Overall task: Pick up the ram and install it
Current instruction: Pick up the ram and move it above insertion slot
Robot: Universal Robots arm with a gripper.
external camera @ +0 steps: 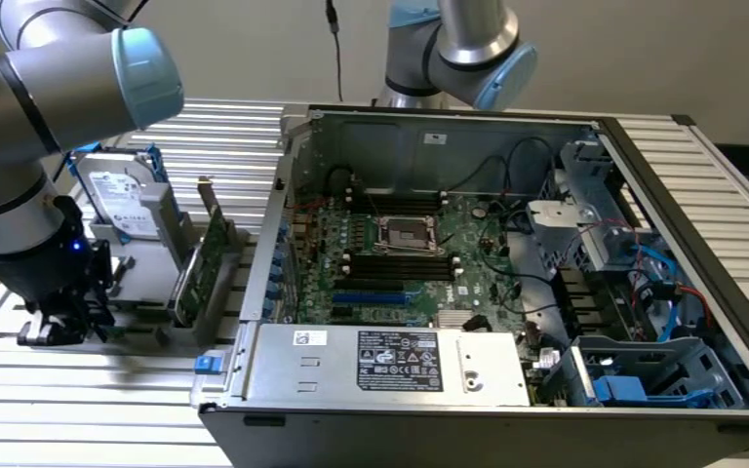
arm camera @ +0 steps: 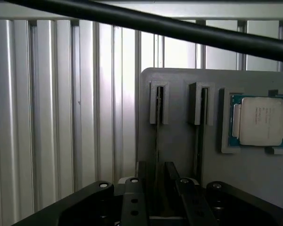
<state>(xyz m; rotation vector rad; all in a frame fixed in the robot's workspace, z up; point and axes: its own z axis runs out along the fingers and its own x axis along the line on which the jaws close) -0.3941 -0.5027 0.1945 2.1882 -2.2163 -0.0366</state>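
Note:
I should next pinch the ram with my gripper by its bare top edge near mid-length (arm camera: 156,184), because the grey holder's slot wraps around the ram's end.
The ram (arm camera: 156,141) stands on edge in a slot of the grey holder (arm camera: 179,155), showing as a thin dark line. My gripper (arm camera: 158,200) is open right over it, with one black finger (arm camera: 133,200) on each side of the stick's near end. I cannot tell whether the pads touch it. In the exterior view, the gripper (external camera: 69,327) hangs low over the holder at the exterior view's left, beside the open computer case (external camera: 479,127). The motherboard's black memory slots (external camera: 401,265) lie inside the case above and below the processor socket.
A second thin edge (arm camera: 198,136) stands in the neighbouring slot. A processor chip (arm camera: 259,121) lies in the holder's recess. A silver hard drive (external camera: 128,205) and a green expansion card (external camera: 206,258) stand upright between gripper and case. A black cable (arm camera: 179,29) crosses the wrist view.

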